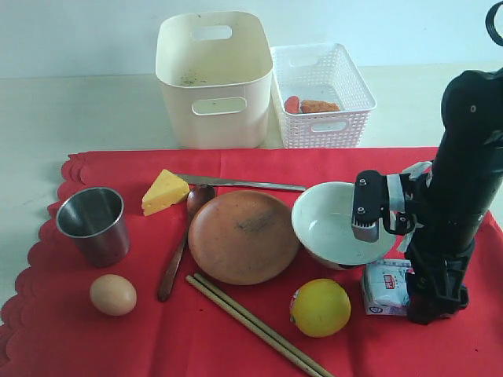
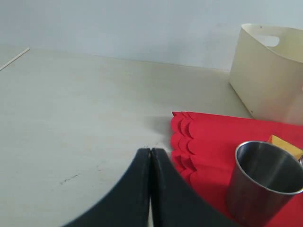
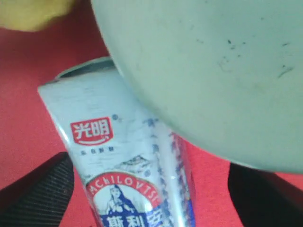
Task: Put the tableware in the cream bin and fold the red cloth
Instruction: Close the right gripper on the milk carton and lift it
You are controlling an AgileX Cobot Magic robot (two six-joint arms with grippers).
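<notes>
The milk carton has to be cleared from the red cloth for folding, so my right gripper should grip the carton next by its sides at the round emblem.
On the red cloth lie the steel cup, brown plate, white bowl, wooden spoon, knife and chopsticks. The cream bin stands behind the cloth. My right gripper is open, low over the cloth beside the bowl, with its fingers on either side of the milk carton. My left gripper is shut on nothing, over bare table just off the cloth's scalloped edge, near the cup. It does not show in the exterior view.
A cheese wedge, an egg and a lemon sit on the cloth among the tableware. The milk carton lies by the bowl. A white lattice basket with food in it stands right of the cream bin.
</notes>
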